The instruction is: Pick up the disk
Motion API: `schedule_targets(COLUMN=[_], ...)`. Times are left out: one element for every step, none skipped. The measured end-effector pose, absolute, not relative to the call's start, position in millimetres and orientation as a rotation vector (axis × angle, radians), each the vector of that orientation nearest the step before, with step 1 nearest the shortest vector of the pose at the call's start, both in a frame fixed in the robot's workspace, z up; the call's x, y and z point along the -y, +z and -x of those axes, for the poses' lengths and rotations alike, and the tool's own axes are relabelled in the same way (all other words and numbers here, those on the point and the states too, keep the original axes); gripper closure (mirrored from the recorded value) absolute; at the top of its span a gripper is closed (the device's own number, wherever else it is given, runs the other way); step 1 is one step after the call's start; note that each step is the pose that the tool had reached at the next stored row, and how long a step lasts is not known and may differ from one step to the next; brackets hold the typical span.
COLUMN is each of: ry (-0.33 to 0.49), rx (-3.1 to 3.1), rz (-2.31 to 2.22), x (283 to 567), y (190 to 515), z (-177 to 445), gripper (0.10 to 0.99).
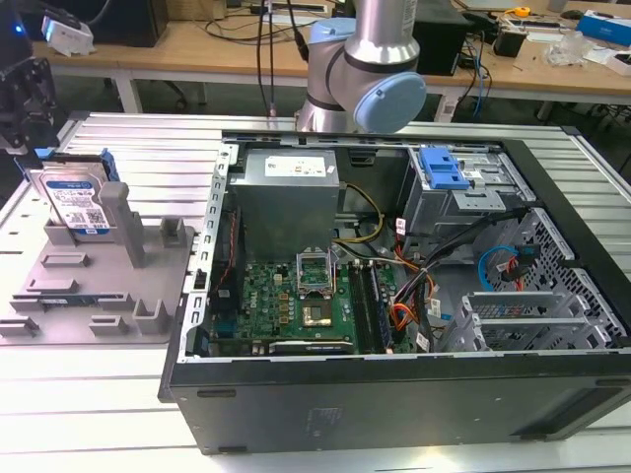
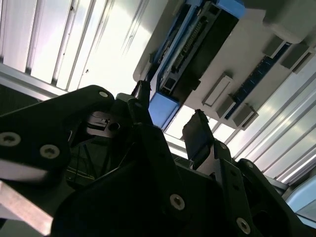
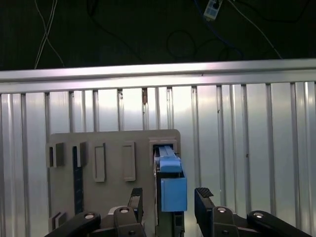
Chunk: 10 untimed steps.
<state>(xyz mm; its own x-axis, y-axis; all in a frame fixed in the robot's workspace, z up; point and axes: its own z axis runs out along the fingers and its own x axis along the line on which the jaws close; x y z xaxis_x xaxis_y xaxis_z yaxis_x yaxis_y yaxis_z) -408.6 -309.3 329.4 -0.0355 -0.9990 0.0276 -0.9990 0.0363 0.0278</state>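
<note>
My open fingers stop short above the disk's blue side bar (image 3: 174, 194), over the grey fixture (image 3: 114, 173). My gripper lowers first, then closes on the disk's bar.
The disk (image 1: 75, 202) stands on edge in the grey fixture (image 1: 99, 291) at the exterior view's left, its blue-and-white label facing out. My gripper (image 1: 24, 87) hangs just above and behind it. In the first wrist view the disk's blue side rail (image 3: 173, 191) lies between the two black fingertips (image 3: 203, 194), with a gap on each side. The gripper (image 3: 169, 197) is open and holds nothing. In the second wrist view the disk (image 2: 190, 47) is seen edge-on, its blue end sitting between the spread fingers of the gripper (image 2: 170, 111).
An open computer case (image 1: 394, 286) takes up the middle and right of the ribbed metal table (image 1: 128, 168), with a blue drive caddy (image 1: 441, 168) inside. The arm's base (image 1: 360, 69) rises behind the case. The fixture's upright posts (image 1: 123, 222) stand beside the disk.
</note>
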Motion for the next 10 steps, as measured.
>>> schedule_targets(ry=[-0.001,-0.001,-0.001,-0.001,-0.001,-0.001,-0.001,-0.001,-0.001,-0.001], rx=[2.233,2.233,2.233,2.233,2.233,2.232,2.232,2.232,2.232,2.232], rz=[-2.154,-2.154,-2.154,-2.154,-2.154,-2.154,-2.155,-2.155,-2.155,-2.155], x=[309.1,309.0,309.0,308.8,308.6,307.9,307.5,307.1,306.7,306.6], y=[327.6,326.5,325.6,324.0,322.6,320.2,319.3,318.4,317.0,316.1], z=[409.4,409.5,409.5,409.5,409.6,409.6,409.5,409.5,409.5,409.5], gripper=[0.545,0.545,0.545,0.545,0.545,0.545,0.545,0.545,0.545,0.545])
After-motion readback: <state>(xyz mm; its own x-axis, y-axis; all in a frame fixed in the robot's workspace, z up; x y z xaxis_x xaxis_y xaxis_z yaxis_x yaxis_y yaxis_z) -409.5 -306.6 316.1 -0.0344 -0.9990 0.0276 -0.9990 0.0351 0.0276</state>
